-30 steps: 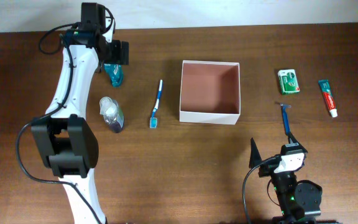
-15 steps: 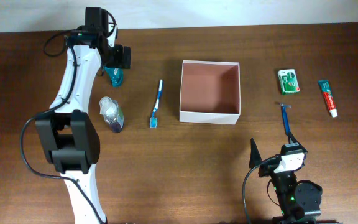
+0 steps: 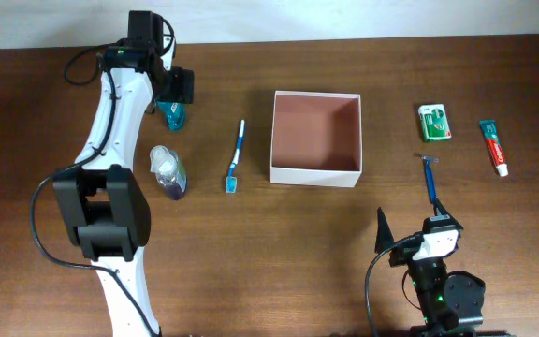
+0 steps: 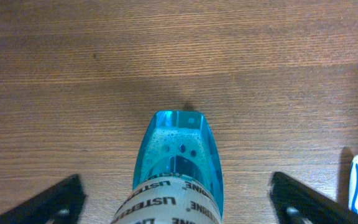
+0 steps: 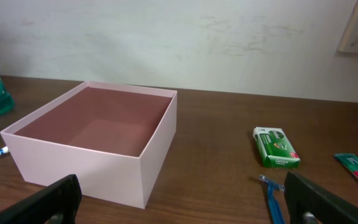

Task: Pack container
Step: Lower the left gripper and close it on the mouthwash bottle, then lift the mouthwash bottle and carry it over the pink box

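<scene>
I should close my left gripper on the bottle, because that gripper's finger reaches down past the teal mouthwash bottle's top [image 3: 170,103] [image 4: 171,204], next to the upper part of the bottle.
The container [image 3: 313,173], a square box with white walls and a pinkish-brown inside, stands mid-table with nothing in it; it also shows in the right wrist view [image 5: 114,168]. My left gripper [image 3: 173,94] is open, its fingers either side of a teal mouthwash bottle [image 3: 170,113] at the far left; the left wrist view shows the bottle [image 4: 178,162] between the fingers, untouched. My right gripper [image 3: 410,227] is open and empty at the front right, near a blue razor [image 3: 429,177].
A blue toothbrush [image 3: 236,155] and a clear bottle [image 3: 167,171] lie left of the box. A green packet [image 3: 434,123] and a toothpaste tube [image 3: 494,147] lie at the right.
My left gripper has shifted slightly toward the mouthwash bottle. The right arm has not moved.
</scene>
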`<state>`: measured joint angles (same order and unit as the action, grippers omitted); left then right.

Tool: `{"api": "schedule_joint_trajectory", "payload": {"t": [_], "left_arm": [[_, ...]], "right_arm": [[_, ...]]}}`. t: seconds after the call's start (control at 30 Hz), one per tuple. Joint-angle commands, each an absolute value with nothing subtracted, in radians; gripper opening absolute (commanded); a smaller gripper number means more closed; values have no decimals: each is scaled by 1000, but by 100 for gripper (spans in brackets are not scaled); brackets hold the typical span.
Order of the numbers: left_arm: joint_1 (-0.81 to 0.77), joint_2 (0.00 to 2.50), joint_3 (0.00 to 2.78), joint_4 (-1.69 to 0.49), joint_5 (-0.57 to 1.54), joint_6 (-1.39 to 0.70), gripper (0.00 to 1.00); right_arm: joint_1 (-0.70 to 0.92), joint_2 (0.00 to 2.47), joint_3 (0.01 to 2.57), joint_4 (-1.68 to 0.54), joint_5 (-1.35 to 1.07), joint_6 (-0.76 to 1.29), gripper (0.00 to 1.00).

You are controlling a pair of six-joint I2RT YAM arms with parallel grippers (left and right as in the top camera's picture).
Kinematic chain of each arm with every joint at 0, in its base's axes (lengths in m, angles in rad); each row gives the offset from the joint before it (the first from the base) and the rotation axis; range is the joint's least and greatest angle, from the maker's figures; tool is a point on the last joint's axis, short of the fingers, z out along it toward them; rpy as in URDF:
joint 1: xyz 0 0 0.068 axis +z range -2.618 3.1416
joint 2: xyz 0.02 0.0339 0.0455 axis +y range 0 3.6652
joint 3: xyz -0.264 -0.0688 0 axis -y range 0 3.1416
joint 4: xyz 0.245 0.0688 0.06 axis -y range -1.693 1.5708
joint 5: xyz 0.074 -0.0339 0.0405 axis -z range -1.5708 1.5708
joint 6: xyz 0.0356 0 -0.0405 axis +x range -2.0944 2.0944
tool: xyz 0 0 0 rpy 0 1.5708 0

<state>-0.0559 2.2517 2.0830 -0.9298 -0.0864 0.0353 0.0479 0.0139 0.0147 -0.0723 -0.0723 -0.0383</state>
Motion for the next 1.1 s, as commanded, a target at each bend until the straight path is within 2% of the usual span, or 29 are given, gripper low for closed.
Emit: {"api": "schedule_joint_trajectory", "payload": {"t": [0.0, 0.07, 0.1, 0.13, 0.23, 0.33, 0.43, 0.53, 0.6, 0.73, 0.87, 1.07], "left_arm": [[-54, 2261, 2075, -926, -101, 50, 89], [-54, 2261, 2075, -928, -101, 50, 89], [-54, 2261, 2075, -929, -101, 50, 81], [-54, 2261, 2075, -929, -101, 50, 78], [-54, 2261, 2075, -929, -101, 50, 75], [-54, 2261, 2075, -931, -101, 50, 60], [-54, 2261, 2075, -935, -101, 50, 54], [-54, 2261, 2075, -936, -102, 50, 42], [-54, 2261, 2075, -936, -102, 50, 40], [-54, 2261, 2076, -936, -102, 50, 28], [-54, 2261, 2084, -936, -102, 50, 21], [-54, 2261, 2149, -961, -102, 50, 20]], "right_arm": [[53, 4, 6, -70, -81, -45, 99], [53, 4, 6, -70, -81, -45, 99], [53, 4, 6, -70, -81, -45, 99], [53, 4, 6, -70, -81, -45, 99], [53, 4, 6, -70, -81, -45, 99], [53, 4, 6, -70, -81, -45, 99], [53, 4, 6, -70, -81, -45, 99], [53, 4, 6, -70, -81, -45, 99], [53, 4, 6, -70, -81, -45, 99], [53, 4, 6, -70, -81, -45, 99], [53, 4, 6, -70, -81, -45, 99], [53, 4, 6, -70, -81, -45, 99]]}}
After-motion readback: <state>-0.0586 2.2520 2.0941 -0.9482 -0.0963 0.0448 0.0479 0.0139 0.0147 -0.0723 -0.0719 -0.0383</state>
